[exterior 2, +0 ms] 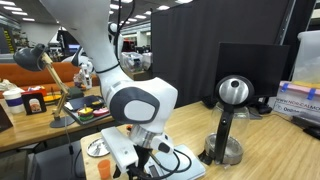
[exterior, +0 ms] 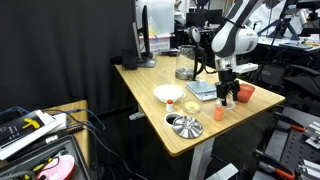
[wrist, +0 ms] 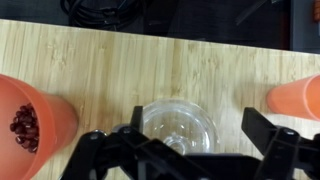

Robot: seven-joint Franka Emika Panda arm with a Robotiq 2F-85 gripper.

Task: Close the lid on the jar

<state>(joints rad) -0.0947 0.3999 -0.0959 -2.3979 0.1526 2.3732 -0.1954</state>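
The robot's gripper needs to close the lid on the jar, so it should grab the clear glass lid (wrist: 178, 128) from above by its center and leave the lid's rim free.
The jar (exterior: 186, 62), tall clear glass with a dark handle and rim, stands at the back of the wooden table (exterior: 150, 82). My gripper (exterior: 227, 97) is low over the table's right part, well away from the jar. In the wrist view the gripper (wrist: 195, 130) is open, and a round clear glass lid (wrist: 178, 128) lies on the table between its fingers, nearer the left finger. The gripper also shows under the arm in an exterior view (exterior 2: 150, 152).
Orange cups flank the lid, the left one (wrist: 28, 118) holding red bits, the right one (wrist: 300, 95) at the edge. A white bowl (exterior: 168, 94), a metal dish (exterior: 183, 125), a kitchen scale (exterior: 203, 88) and a monitor (exterior: 146, 40) are on the table.
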